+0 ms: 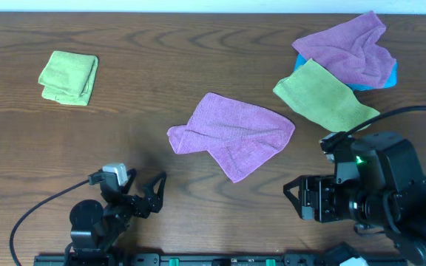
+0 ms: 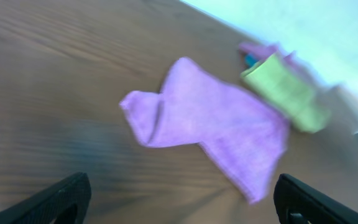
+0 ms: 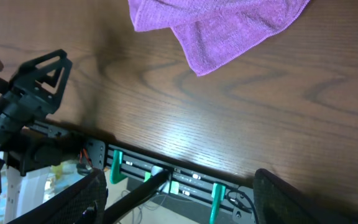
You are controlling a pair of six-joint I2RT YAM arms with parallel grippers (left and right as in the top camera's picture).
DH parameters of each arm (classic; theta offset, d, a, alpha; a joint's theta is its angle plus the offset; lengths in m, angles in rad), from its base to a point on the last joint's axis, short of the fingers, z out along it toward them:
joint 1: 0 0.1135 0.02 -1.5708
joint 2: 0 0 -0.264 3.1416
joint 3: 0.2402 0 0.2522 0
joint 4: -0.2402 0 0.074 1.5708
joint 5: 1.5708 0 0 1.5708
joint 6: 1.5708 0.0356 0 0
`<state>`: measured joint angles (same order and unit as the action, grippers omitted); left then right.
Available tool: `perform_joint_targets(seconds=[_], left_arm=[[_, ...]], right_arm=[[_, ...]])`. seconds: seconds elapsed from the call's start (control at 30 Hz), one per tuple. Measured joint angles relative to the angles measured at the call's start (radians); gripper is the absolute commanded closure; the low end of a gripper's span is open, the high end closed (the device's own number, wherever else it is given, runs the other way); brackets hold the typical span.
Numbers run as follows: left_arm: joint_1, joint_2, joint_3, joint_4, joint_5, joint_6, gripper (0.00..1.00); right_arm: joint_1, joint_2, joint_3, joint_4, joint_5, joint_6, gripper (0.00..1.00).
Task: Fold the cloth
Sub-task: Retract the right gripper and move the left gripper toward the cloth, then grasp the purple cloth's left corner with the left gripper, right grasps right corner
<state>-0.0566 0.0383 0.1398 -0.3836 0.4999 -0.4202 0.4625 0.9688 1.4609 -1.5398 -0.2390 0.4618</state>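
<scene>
My left gripper should take hold of the purple-mauve cloth's far corner (image 1: pixel 210 97) (image 2: pixel 183 63) to straighten and fold it, so another corner stays for my right gripper.
The purple-mauve cloth (image 1: pixel 233 133) lies loosely folded and creased at the middle of the table. It also shows in the left wrist view (image 2: pixel 216 124) and at the top of the right wrist view (image 3: pixel 219 22). My left gripper (image 1: pixel 150 193) is open and empty near the front edge, left of the cloth; its fingers frame the left wrist view (image 2: pixel 179 202). My right gripper (image 1: pixel 296 198) is open and empty at the front right, below the cloth's right side; its fingers show in the right wrist view (image 3: pixel 185 199).
A folded yellow-green cloth (image 1: pixel 69 77) lies at the far left. Another yellow-green cloth (image 1: pixel 324 97) lies right of the purple one, beside a rumpled purple cloth (image 1: pixel 350 49) on a blue thing (image 1: pixel 390 74). The table's front rail (image 3: pixel 166 174) is near.
</scene>
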Motion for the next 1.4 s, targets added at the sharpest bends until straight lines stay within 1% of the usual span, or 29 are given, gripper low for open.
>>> perform_joint_targets(seconds=[0.1, 0.17, 0.23, 0.27, 0.33, 0.4, 0.47, 0.6, 0.73, 0.8, 0.93, 1.1, 1.17, 1.2, 1.23, 1.27, 1.3, 1.33, 1.4], left_arm=[[0.000, 0.001, -0.006, 0.094, 0.040, -0.102, 0.04], [0.000, 0.019, -0.006, 0.151, 0.048, -0.132, 0.04], [0.000, 0.077, -0.007, 0.219, 0.051, -0.142, 0.04], [0.000, 0.124, -0.009, 0.264, 0.052, -0.143, 0.04], [0.000, 0.239, -0.008, 0.338, 0.055, -0.132, 0.04], [0.000, 0.401, 0.011, 0.361, 0.060, -0.090, 0.04], [-0.002, 0.583, 0.087, 0.349, 0.066, -0.018, 0.04], [-0.018, 0.850, 0.309, 0.304, 0.066, 0.111, 0.04], [-0.075, 1.137, 0.586, 0.166, 0.016, 0.258, 0.04], [-0.132, 1.271, 0.716, 0.096, -0.044, 0.327, 0.04], [-0.249, 1.472, 0.902, 0.023, -0.192, 0.426, 0.04], [-0.363, 1.662, 1.044, -0.002, -0.382, 0.500, 0.05], [-0.401, 1.736, 1.085, -0.004, -0.441, 0.522, 0.03], [-0.414, 1.762, 1.095, -0.003, -0.458, 0.529, 0.19], [-0.425, 1.778, 1.098, -0.002, -0.471, 0.532, 0.45], [-0.433, 1.788, 1.098, -0.002, -0.480, 0.535, 0.66], [-0.439, 1.793, 1.098, 0.002, -0.486, 0.538, 0.91], [-0.444, 1.795, 1.098, 0.013, -0.489, 0.541, 0.94], [-0.449, 1.795, 1.099, 0.062, -0.488, 0.550, 0.94]], right_arm=[[0.000, 0.000, 0.000, 0.017, 0.000, -0.011, 0.23], [0.000, 0.001, -0.001, 0.040, 0.000, -0.025, 0.23], [0.000, 0.007, -0.002, 0.069, 0.000, -0.032, 0.24], [0.000, 0.014, -0.002, 0.082, 0.000, -0.035, 0.24], [0.000, 0.036, -0.002, 0.093, 0.002, -0.040, 0.27], [0.000, 0.074, -0.002, 0.095, 0.002, -0.047, 0.28], [0.000, 0.119, -0.002, 0.103, 0.003, -0.056, 0.31], [-0.003, 0.148, -0.004, 0.148, 0.004, -0.062, 0.31], [-0.014, 0.113, -0.004, 0.181, 0.004, -0.066, 0.29], [-0.018, 0.079, -0.004, 0.183, 0.006, -0.073, 0.29], [-0.022, 0.025, -0.004, 0.183, 0.007, -0.082, 0.29], [-0.022, 0.006, -0.004, 0.169, 0.011, -0.085, 0.28], [-0.022, 0.006, -0.004, 0.159, 0.012, -0.088, 0.29], [-0.022, 0.006, -0.004, 0.152, 0.012, -0.089, 0.29], [-0.022, 0.006, -0.004, 0.145, 0.012, -0.090, 0.29], [-0.022, 0.006, -0.004, 0.138, 0.013, -0.092, 0.29], [-0.022, 0.006, -0.004, 0.132, 0.013, -0.092, 0.29], [-0.022, 0.006, -0.004, 0.127, 0.013, -0.092, 0.29], [-0.022, 0.006, -0.004, 0.123, 0.015, -0.092, 0.29]])
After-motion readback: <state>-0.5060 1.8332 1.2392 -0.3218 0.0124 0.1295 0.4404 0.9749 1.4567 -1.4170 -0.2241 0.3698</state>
